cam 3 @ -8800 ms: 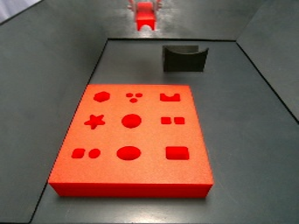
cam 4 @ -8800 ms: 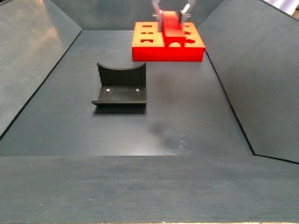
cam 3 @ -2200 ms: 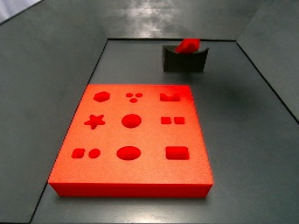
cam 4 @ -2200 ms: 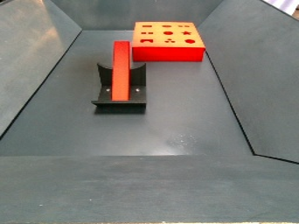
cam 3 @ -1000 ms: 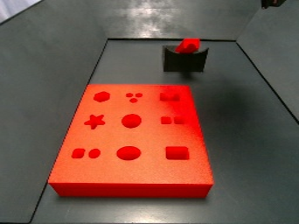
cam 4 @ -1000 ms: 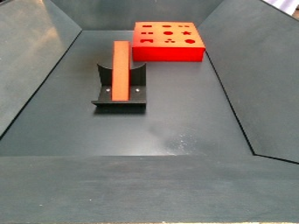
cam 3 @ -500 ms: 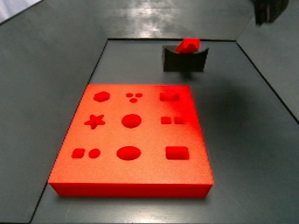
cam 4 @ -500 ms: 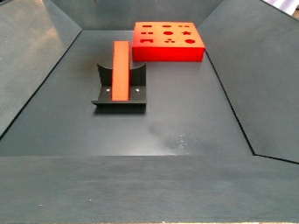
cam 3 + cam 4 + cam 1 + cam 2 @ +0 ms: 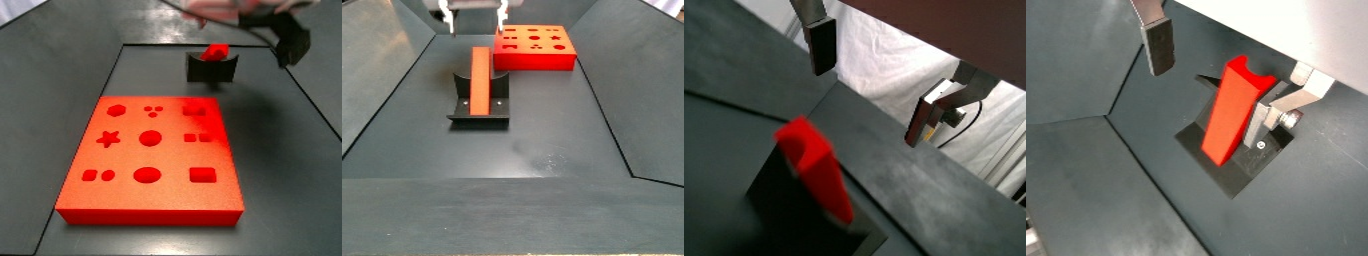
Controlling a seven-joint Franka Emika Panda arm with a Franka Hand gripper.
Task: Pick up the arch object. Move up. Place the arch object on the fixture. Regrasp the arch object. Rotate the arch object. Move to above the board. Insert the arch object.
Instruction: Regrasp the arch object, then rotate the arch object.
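Observation:
The dark fixture [image 9: 210,69] holds the lower part of the arch object, so my gripper should grab the arch object by its raised upper end next.
The arch object [image 9: 478,80], a long bright red bar, leans tilted in the scooped top of the dark fixture [image 9: 478,108]; nothing holds it. Its upper end shows above the fixture [image 9: 210,69] as a red tip [image 9: 215,50]. My gripper [image 9: 472,20] hangs open above the bar's far end, nothing between its fingers. In one wrist view the bar [image 9: 1233,105] [image 9: 818,170] lies close to one finger [image 9: 1264,118], apart from the other finger [image 9: 1157,45]. The gripper [image 9: 289,42] is blurred there. The red board [image 9: 150,150] lies flat, its cutouts up.
Sloped grey walls [image 9: 396,60] enclose the dark floor on both sides. The board [image 9: 536,47] sits just beyond the fixture, close to where the gripper hangs. A white cloth [image 9: 885,60] shows behind the fingers.
The gripper, out of sight a second ago, has come down into view above the fixture. The arch object has stayed leaning on the fixture since 2.2 s ago.

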